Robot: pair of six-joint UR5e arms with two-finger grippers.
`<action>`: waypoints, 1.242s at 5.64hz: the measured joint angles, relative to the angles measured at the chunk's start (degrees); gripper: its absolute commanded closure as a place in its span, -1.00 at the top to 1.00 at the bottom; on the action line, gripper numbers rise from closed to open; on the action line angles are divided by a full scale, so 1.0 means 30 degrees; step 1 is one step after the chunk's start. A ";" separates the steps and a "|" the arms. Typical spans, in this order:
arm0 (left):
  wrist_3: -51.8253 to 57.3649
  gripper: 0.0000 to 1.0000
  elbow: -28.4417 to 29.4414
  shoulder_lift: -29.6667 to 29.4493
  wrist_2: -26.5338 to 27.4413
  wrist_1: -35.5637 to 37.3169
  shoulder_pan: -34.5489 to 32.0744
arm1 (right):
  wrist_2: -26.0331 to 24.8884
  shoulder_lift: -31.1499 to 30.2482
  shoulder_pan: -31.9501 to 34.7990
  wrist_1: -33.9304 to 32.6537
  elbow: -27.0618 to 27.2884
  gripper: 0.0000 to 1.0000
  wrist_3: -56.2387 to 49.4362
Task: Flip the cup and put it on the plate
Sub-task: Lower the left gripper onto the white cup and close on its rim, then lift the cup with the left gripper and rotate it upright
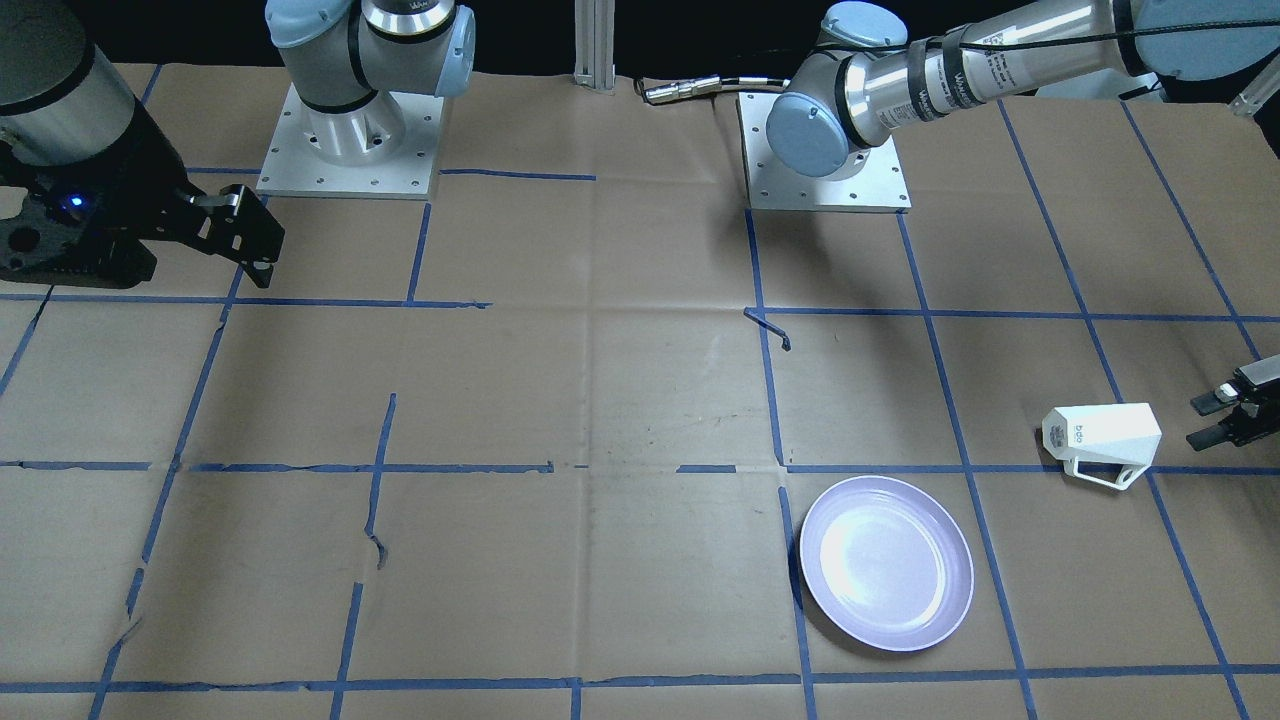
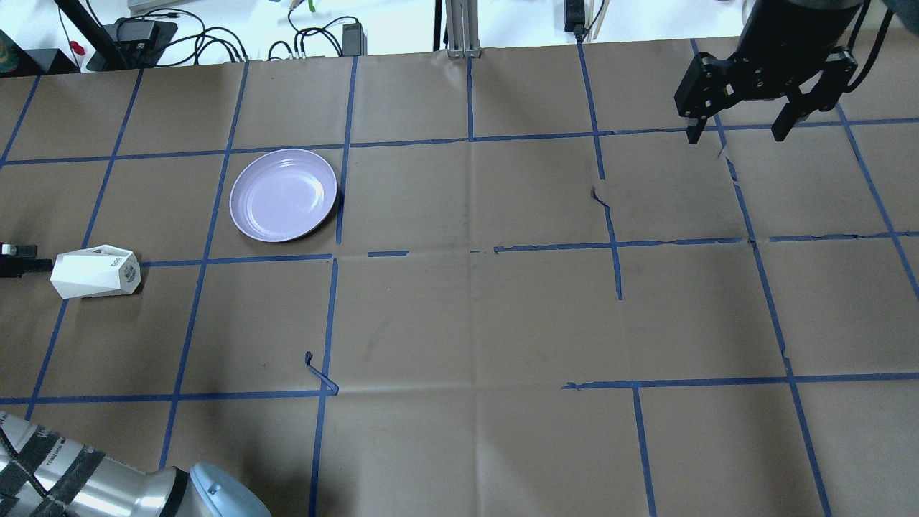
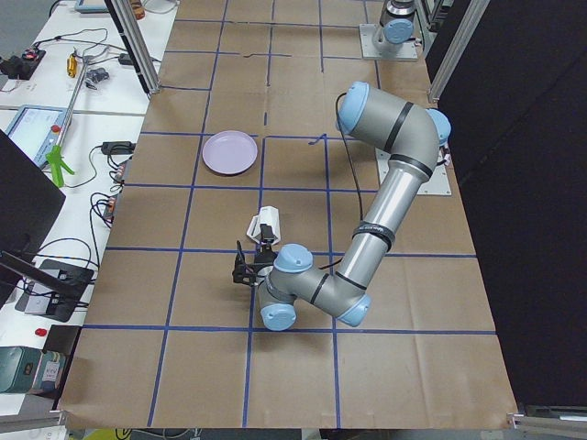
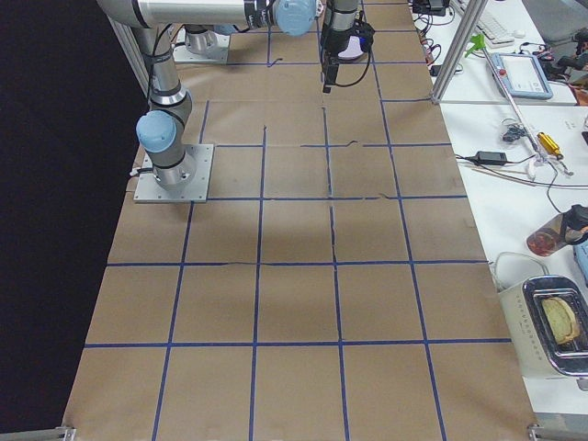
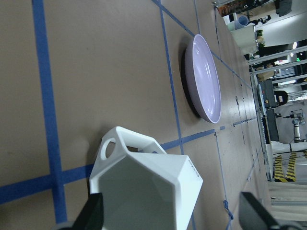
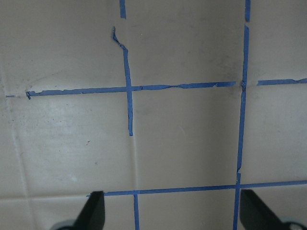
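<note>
My left gripper needs to move toward the cup's rim (image 1: 1150, 437) (image 5: 176, 194) before it closes on the rim, because both fingers are still short of the cup's open wide end.
The white faceted cup (image 1: 1100, 438) lies on its side on the paper-covered table, with its narrow base and blue logo pointing away from my left gripper. It also shows in the overhead view (image 2: 93, 271). My left gripper (image 1: 1197, 422) is open and empty, low over the table just off the cup's wide end. In the left wrist view the cup's open mouth (image 5: 148, 191) faces the camera between the two fingers (image 5: 96, 215), handle upward. The lavender plate (image 1: 886, 562) lies empty about a cup's length away (image 2: 283, 194). My right gripper (image 2: 739, 133) is open and empty, far across the table.
The brown paper carries a blue tape grid, with a loose curl of tape (image 1: 770, 325) near the middle. The two arm base plates (image 1: 825, 165) and an aluminium post (image 1: 598, 45) stand at the robot's edge. Benches with cables and devices (image 3: 55, 165) run along the far side.
</note>
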 measured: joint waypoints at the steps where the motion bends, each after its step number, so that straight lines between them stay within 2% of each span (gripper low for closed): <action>1: 0.0807 0.97 -0.0007 -0.0409 0.0007 -0.1102 0.0005 | 0.0009 0.0000 0.0000 0.0000 -0.0001 1.00 0.0000; 2: 0.1116 0.91 -0.0051 -0.0603 0.0018 -0.1969 -0.0001 | 0.0015 0.0000 0.0000 0.0000 0.0000 1.00 0.0000; 3: 0.1241 0.22 -0.0101 -0.0656 -0.0015 -0.2480 -0.0017 | 0.0005 0.0000 0.0000 0.0000 -0.0001 1.00 0.0000; 4: 0.1287 -0.56 -0.0116 -0.0674 -0.0078 -0.2641 -0.0028 | 0.0001 0.0000 0.0000 0.0000 -0.0001 1.00 0.0000; 5: 0.1300 -0.99 -0.0124 -0.0699 -0.0099 -0.2693 -0.0035 | 0.0000 0.0000 -0.0001 0.0000 -0.0001 1.00 -0.0001; 7: 0.1304 -1.00 -0.0125 -0.0700 -0.0259 -0.2936 -0.0031 | 0.0000 0.0000 0.0000 0.0000 0.0000 1.00 0.0000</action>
